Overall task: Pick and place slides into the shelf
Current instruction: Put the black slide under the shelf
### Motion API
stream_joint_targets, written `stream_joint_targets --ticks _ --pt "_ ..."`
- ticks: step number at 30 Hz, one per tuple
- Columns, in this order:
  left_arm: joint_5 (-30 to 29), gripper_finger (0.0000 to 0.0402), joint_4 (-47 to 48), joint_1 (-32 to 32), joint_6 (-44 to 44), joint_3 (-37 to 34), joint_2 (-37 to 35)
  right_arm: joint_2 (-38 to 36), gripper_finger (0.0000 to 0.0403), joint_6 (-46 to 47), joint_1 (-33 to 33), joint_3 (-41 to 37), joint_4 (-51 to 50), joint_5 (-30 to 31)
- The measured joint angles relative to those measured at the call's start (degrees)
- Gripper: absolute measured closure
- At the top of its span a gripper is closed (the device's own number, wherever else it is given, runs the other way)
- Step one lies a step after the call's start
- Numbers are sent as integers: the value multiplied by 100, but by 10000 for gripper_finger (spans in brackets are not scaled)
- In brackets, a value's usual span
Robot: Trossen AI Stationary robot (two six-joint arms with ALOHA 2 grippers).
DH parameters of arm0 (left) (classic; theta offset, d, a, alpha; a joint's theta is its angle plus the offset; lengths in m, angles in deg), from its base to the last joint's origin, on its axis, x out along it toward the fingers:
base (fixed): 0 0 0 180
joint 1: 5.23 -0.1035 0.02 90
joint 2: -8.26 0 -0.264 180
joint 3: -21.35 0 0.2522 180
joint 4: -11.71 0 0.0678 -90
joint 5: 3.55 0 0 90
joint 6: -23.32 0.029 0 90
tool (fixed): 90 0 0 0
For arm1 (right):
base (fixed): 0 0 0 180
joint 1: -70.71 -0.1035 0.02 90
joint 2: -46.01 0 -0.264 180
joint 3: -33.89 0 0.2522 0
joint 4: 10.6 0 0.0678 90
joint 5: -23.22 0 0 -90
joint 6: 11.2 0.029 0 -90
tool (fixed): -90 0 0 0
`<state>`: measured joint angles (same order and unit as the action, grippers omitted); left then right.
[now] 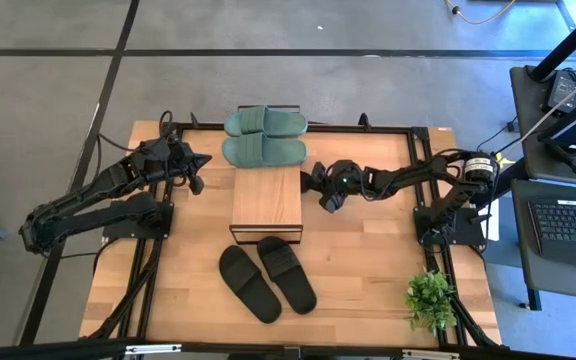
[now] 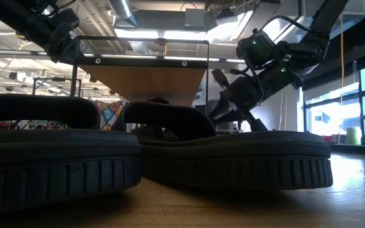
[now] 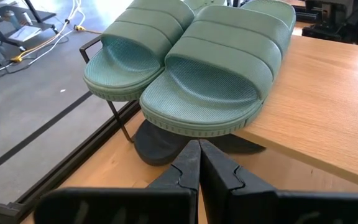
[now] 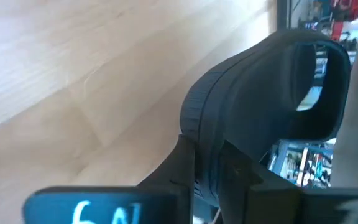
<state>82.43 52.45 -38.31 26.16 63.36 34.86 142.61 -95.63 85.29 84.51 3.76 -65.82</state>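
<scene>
The black slide (image 4: 247, 106) still hangs sole down above the light wood tabletop, so it's too early to let go. My right gripper should move the slide about 6 cm toward the shelf's end with the green slides and lower it about 3 cm first, then open.
The shelf (image 1: 266, 200) stands mid-table, and two sage green slides (image 1: 264, 136) lie side by side on the far part of its wood top. A black slide (image 3: 160, 146) lies on the table under them. Two more black slides (image 1: 266, 278) lie on the near table and fill the low view (image 2: 170, 158). My right gripper (image 1: 318, 187) is at the shelf's right side, shut on another black slide (image 4: 260, 106), which is mostly hidden in the high view. My left gripper (image 1: 200, 160), shut and empty, hovers left of the shelf, pointing at the green slides (image 3: 197, 62). My right gripper pinches the black slide between its two fingers (image 4: 182, 165) at the edge of the sole (image 4: 213, 134). It comes slanting down from the table's right, toward the shelf. The slide is held sole down, with its strap (image 4: 319, 74) beyond the fingers.
A small potted plant (image 1: 430, 298) stands at the table's near right corner. Black frame rails (image 1: 153, 270) run along the left and right sides of the table. A laptop (image 1: 573, 225) sits on a stand beyond the right edge. Bare wood lies right of the near black slides.
</scene>
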Motion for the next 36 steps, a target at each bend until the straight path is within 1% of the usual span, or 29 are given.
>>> stream_joint_targets --ticks 5,12,19,22,29,36 --pt "-1 401 -2 -2 36 0 0 271 361 -289 145 325 -43 -383" --pt "0 401 -2 -2 38 0 0 653 361 -326 416 633 -134 -666" --pt "0 401 -2 -2 41 -1 1 937 360 -345 565 671 -88 -731" --pt "0 401 2 -2 40 -2 1 1013 360 -493 605 671 -74 -729" --pt "0 401 2 -2 40 -1 0 1027 360 -588 705 676 -61 -766" --pt "0 401 2 -2 40 -2 -1 1034 360 -752 847 905 -411 -783"
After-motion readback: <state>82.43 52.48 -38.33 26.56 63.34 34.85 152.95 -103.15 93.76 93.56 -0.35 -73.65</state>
